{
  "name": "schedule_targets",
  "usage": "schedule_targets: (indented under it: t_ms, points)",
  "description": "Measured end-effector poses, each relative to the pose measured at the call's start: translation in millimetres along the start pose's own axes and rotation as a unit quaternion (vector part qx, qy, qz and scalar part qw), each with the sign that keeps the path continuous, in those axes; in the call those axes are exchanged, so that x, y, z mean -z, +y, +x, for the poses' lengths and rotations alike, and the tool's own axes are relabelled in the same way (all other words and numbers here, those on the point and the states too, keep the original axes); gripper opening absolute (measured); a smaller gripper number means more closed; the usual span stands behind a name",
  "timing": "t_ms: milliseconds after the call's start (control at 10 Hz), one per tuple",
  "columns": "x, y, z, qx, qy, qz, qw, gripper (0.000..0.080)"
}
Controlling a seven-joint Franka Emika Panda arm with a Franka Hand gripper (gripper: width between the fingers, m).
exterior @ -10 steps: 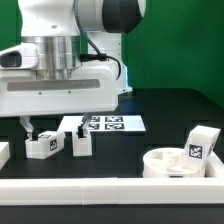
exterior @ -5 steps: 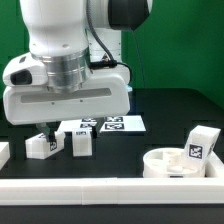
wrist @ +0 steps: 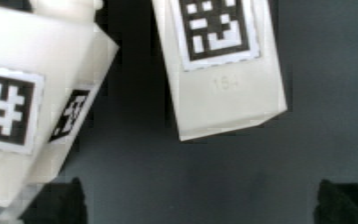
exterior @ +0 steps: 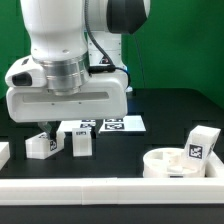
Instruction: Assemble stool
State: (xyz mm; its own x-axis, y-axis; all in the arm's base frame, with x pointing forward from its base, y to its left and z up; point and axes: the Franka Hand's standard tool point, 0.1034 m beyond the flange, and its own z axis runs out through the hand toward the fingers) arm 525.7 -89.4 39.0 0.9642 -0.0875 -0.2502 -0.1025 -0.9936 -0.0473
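My gripper needs to lower about 4 cm and move about 4 cm toward the tagged leg's near end (wrist: 233,122) before it closes. My fingers stop short of that end, so they would miss if I closed now.
Two short white stool legs with square tags lie on the black table at the exterior view's left, one (exterior: 40,146) next to the other (exterior: 81,143). My gripper (exterior: 48,130) hangs just above them, open and empty. In the wrist view my gripper (wrist: 202,205) shows only its dark fingertips (wrist: 60,205) at the frame edge, with one leg (wrist: 220,70) and the other leg (wrist: 34,90) lying beyond them, touching neither. The round white seat (exterior: 172,165) sits at the exterior view's right. A third leg (exterior: 203,145) leans on its far rim.
The marker board (exterior: 112,124) lies flat behind the two legs. A long white rail (exterior: 100,190) runs along the front edge. A small white piece (exterior: 3,152) shows at the far left edge. My arm's body hides the table behind it.
The hand has turned and shifted towards the exterior view's right since a second ago, coming nearer the two legs. In the last half second it has barely moved.
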Motion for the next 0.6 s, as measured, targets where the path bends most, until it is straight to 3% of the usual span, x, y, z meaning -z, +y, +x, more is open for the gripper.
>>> schedule_targets:
  t_ms: [100, 200, 300, 400, 600]
  points:
    - [-0.8, -0.3, -1.5, 0.0, -0.005, 0.001, 1.0, 0.0649]
    - [-3.0, -3.8, -7.9, 0.0, -0.049, 0.008, 0.999, 0.0649]
    - [-7.3, -4.5, 0.4, -0.003, -0.064, 0.0, 0.998, 0.0649]
    - [-10.7, -8.1, -7.7, -0.013, -0.115, -0.002, 0.993, 0.0649]
    - [-9.2, -14.4, -6.9, -0.012, -0.184, 0.002, 0.983, 0.0649]
